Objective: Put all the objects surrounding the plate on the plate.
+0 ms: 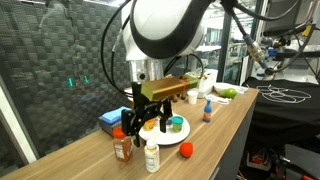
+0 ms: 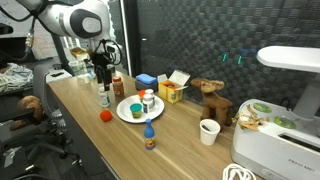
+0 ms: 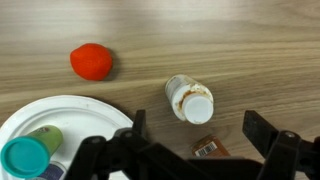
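The pill bottle's white cap [image 1: 152, 144] [image 3: 197, 108] is between my open fingers, with a gap on both sides, so it is time for my gripper to close on it now.
The white plate [image 3: 70, 112] lies at the lower left of the wrist view and holds a teal cup [image 3: 24, 158]. It also shows in both exterior views [image 1: 168, 138] [image 2: 128, 110]. A white pill bottle [image 3: 190, 100] stands on the table beside the plate [image 1: 152, 157] [image 2: 104, 97]. A brown jar with an orange-red lid [image 1: 122, 145] [image 2: 118, 88] stands next to it; only its label [image 3: 207, 148] shows in the wrist view. A red ball-like thing [image 3: 91, 61] [image 1: 186, 150] [image 2: 104, 116] lies near the plate's rim. My gripper [image 3: 200, 135] [image 1: 147, 120] [image 2: 103, 75] is open and empty, above the pill bottle and jar.
A flat blue box [image 2: 146, 80] and a yellow carton [image 2: 172, 92] stand behind the plate. A blue bottle with an orange base [image 2: 150, 135], a white cup [image 2: 208, 131], a brown toy [image 2: 212, 100] and a white appliance [image 2: 285, 110] are further along the table.
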Available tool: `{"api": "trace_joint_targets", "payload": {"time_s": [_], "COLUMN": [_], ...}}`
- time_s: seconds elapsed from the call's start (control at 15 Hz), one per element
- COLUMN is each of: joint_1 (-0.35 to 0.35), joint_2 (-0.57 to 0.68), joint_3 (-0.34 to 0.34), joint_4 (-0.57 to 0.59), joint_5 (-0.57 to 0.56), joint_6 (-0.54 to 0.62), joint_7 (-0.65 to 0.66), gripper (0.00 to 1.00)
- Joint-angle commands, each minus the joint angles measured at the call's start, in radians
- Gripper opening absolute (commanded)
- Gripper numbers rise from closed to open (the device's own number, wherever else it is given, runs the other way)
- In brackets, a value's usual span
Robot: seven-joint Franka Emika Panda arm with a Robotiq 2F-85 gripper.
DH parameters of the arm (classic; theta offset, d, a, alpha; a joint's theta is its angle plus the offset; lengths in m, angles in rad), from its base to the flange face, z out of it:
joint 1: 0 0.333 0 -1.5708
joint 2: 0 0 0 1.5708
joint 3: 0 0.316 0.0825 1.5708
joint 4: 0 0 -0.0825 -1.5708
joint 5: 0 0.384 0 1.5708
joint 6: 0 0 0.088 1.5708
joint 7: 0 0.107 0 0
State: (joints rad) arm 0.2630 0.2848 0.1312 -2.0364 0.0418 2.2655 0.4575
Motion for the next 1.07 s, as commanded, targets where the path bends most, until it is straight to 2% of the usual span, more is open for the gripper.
{"api": "trace_joint_targets", "payload": {"time_s": [0.0, 0.07, 0.27, 0.67, 0.73, 0.8, 1.0], "joint_1": [0.012, 0.014, 0.014, 0.015, 0.015, 0.014, 0.012], "joint_2": [-0.007, -0.005, -0.003, -0.01, -0.01, -0.01, -0.015], "joint_3": [0.003, 0.003, 0.005, 0.003, 0.003, 0.002, 0.002], "joint_4": [-0.002, -0.001, 0.0, -0.006, -0.007, -0.007, -0.005], "joint_5": [-0.023, -0.023, -0.017, -0.019, -0.019, -0.018, -0.014], "joint_6": [0.005, 0.008, 0.015, 0.016, 0.016, 0.016, 0.019], "joint_7": [0.001, -0.001, -0.011, -0.011, -0.011, -0.011, -0.01], "gripper": [1.0, 0.94, 0.58, 0.12, 0.1, 0.15, 0.15]}}
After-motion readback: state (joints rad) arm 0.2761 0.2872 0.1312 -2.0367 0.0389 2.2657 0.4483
